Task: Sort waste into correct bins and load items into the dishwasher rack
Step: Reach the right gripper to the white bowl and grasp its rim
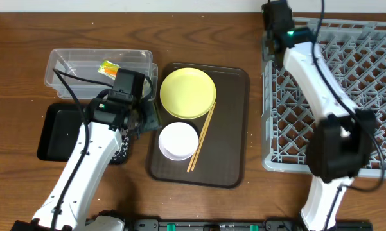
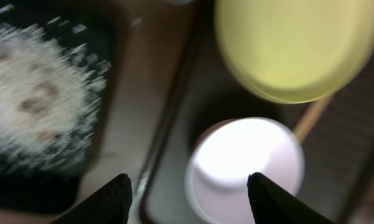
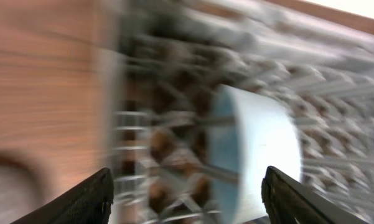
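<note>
My right gripper pinches the white bowl [image 1: 178, 141] by its rim near the chopsticks next, which leaves the bowl's base free to load into the rack.
The yellow plate [image 1: 187, 93], white bowl [image 1: 178, 141] and wooden chopsticks [image 1: 201, 138] lie on a dark brown serving tray [image 1: 234, 128]. My left gripper [image 1: 143, 119] hovers open and empty over that tray's left edge. In the left wrist view it [image 2: 190, 193] has the white bowl [image 2: 246, 165] just ahead, with the plate [image 2: 295, 46] beyond. My right gripper [image 1: 274, 32] is over the far left corner of the grey dishwasher rack [image 1: 372, 96]. It [image 3: 187, 193] is open, and the light blue bowl [image 3: 255, 155] stands on edge in the rack. The cup is out of view.
The clear tub [image 1: 64, 64] at the back left holds the green-and-orange wrapper [image 1: 108, 67]. The black tray [image 1: 58, 131] lies in front of it, and white rice-like bits [image 2: 37, 106] show in it. The right wrist view is motion-blurred.
</note>
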`<state>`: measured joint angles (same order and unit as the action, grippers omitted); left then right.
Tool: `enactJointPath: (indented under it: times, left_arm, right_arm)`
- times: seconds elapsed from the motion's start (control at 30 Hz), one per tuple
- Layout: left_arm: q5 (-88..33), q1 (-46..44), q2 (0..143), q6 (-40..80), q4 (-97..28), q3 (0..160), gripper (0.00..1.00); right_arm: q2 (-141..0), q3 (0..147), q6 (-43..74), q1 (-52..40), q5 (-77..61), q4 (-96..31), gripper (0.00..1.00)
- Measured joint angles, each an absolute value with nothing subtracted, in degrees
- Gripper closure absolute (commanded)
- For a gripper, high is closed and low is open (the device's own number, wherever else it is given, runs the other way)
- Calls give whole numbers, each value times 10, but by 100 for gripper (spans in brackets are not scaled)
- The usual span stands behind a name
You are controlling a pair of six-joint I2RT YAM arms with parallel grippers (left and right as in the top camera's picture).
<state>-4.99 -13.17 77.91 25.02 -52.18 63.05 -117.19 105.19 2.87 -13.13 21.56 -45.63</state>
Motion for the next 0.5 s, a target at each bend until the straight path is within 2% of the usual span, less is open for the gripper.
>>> enactJointPath:
  times: [0.03, 0.07, 0.2, 0.5]
  left_arm:
    - [-34, -131, 779, 253, -537, 630, 37]
    - [-20, -131, 779, 256, -550, 630, 32]
    - [43, -106, 779, 305, -604, 630, 29]
    - [79, -23, 779, 358, -630, 630, 23]
  right_arm:
    - [-1156, 1052, 22, -132, 174, -459, 25]
    - [-1141, 1052, 17, -132, 131, -462, 25]
    - [-1109, 1054, 3, -144, -34, -484, 26]
    - [-1164, 1053, -7, -239, -148, -595, 27]
